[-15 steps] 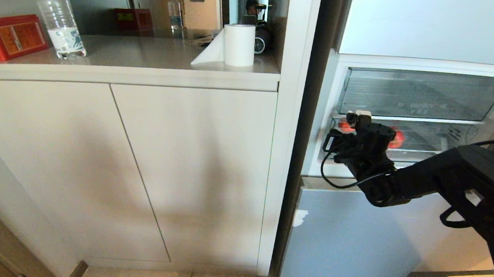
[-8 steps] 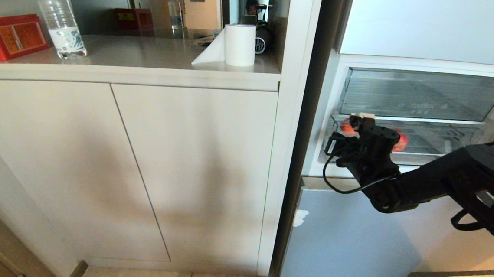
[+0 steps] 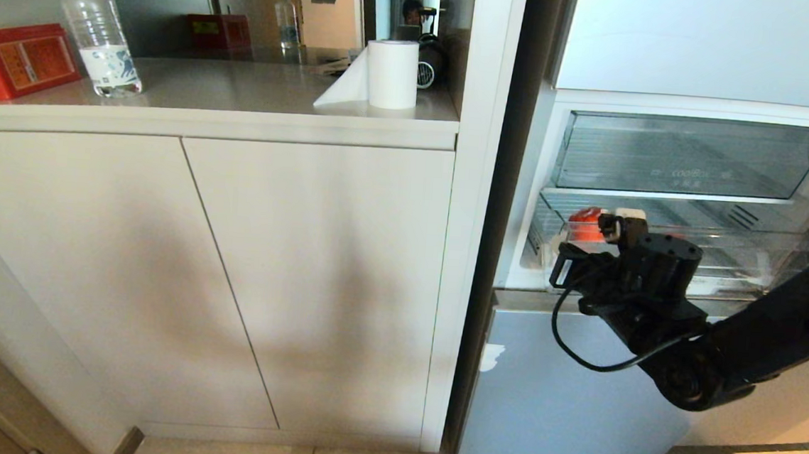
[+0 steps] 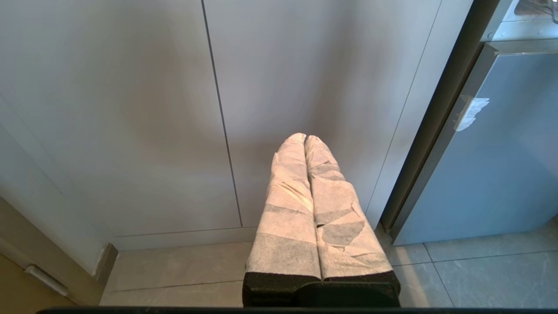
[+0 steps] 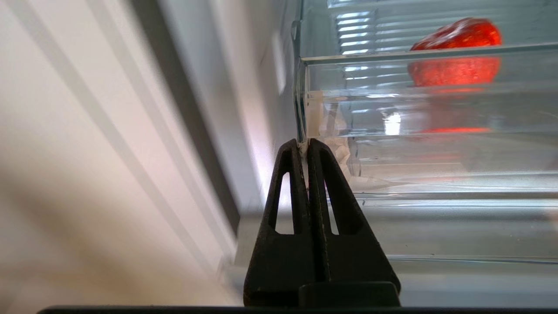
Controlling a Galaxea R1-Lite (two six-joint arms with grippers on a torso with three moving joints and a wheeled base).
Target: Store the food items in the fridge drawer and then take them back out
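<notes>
The drawer's front edge sits behind the lower fridge door's top edge [image 3: 531,301], so it's too early to let go. My right gripper should keep hold of the drawer and pull it about 8 cm out of the fridge first, then open once its front edge [image 3: 747,233] overhangs that door.
The fridge drawer [image 3: 744,259] is a wide, shallow, clear tray below the upper shelf, and it stands only partway out, its front edge still behind the lower fridge door's top edge. My right gripper [image 3: 620,222] is shut on the left end of the drawer's thin front lip; in the right wrist view a sliver of clear plastic sits pinched between the black fingertips of the right gripper [image 5: 304,141]. One glossy red food item [image 3: 585,224] lies inside the drawer near its left end, and that red food item [image 5: 462,34] shows above the lip. My left gripper [image 4: 305,137] hangs parked and shut, facing the cabinet doors.
A clear upper drawer with faint lettering [image 3: 687,158] sits above. The shut lower fridge door [image 3: 578,396] is below my arm. Left of the fridge, a white cabinet's counter [image 3: 243,94] carries a paper roll [image 3: 390,73], a water bottle [image 3: 101,35] and a red box [image 3: 14,61].
My right arm has drawn back and down, away from the fridge, and the drawer has slid partway out with it. The red item now shows left of the wrist.
</notes>
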